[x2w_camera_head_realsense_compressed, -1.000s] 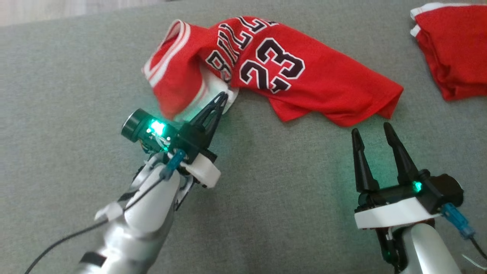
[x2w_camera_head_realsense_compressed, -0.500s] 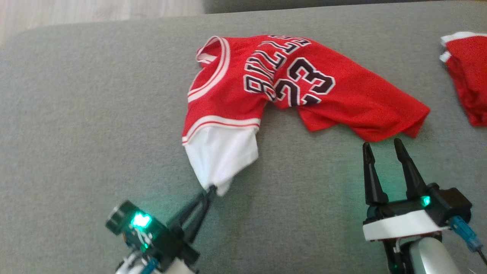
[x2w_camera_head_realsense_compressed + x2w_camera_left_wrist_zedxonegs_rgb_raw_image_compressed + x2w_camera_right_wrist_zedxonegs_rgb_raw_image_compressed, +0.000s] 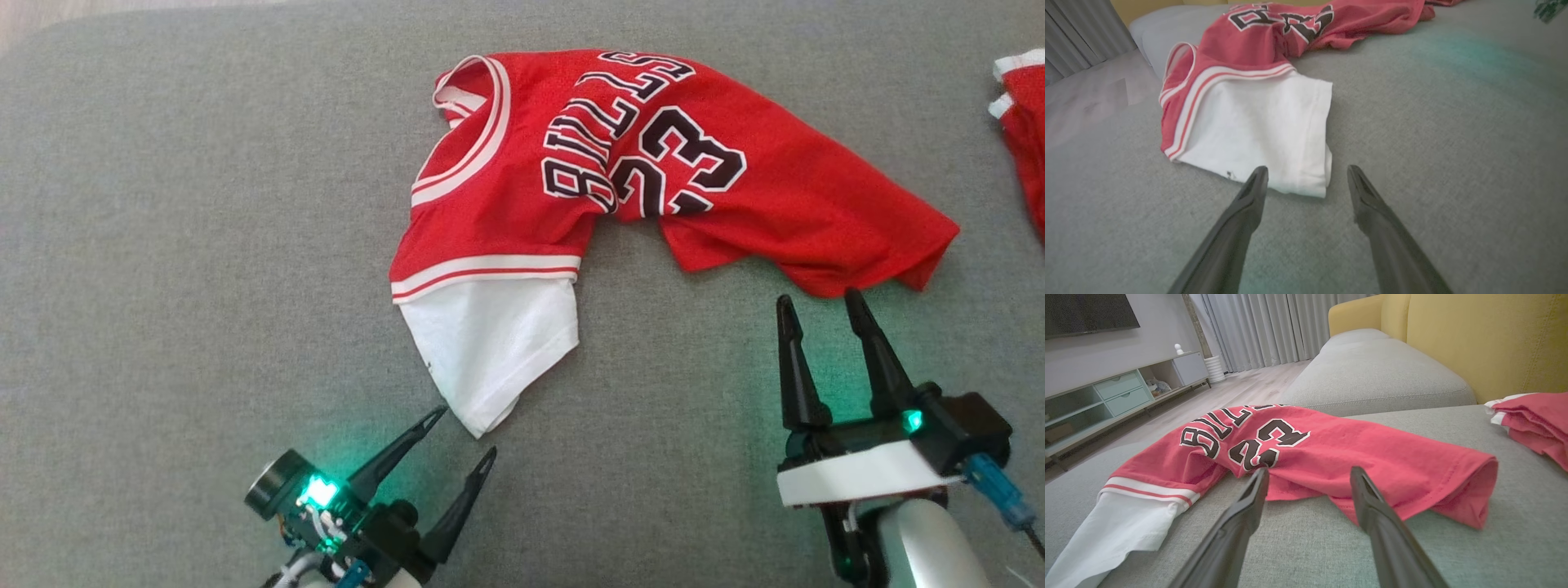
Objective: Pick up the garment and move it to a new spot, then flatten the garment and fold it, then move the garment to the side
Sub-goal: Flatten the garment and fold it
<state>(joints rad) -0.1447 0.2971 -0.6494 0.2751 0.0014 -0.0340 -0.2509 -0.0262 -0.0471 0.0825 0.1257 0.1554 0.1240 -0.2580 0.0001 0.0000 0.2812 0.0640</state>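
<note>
I will next flatten the rumpled red jersey (image 3: 627, 167). For that, I will grab the white sleeve by its hem corner (image 3: 479, 427) with my left gripper.
The garment (image 3: 637, 171) is a red jersey with "BULLS 23" lettering and a white sleeve (image 3: 490, 351). It lies rumpled on the grey cushion (image 3: 163, 245), the sleeve stretched toward me. My left gripper (image 3: 464, 431) stands open just below the sleeve's tip, nothing between its fingers. In the left wrist view the sleeve's hem (image 3: 1298, 185) lies just beyond the left gripper (image 3: 1306, 173). My right gripper (image 3: 819, 304) is open at the jersey's lower right hem, apart from it. From the right wrist the garment (image 3: 1331, 453) lies just past the right gripper (image 3: 1308, 473).
A second red garment (image 3: 1024, 139) lies at the cushion's far right edge and also appears as a folded pile (image 3: 1531, 420) in the right wrist view. A yellow sofa back (image 3: 1474, 339) rises behind. The floor (image 3: 1229, 392) and a TV cabinet (image 3: 1118, 396) lie beyond the cushion.
My left gripper pulled the white sleeve toward me, straightening it, then opened and let it go. The head camera shifted. The right gripper stayed open in place.
</note>
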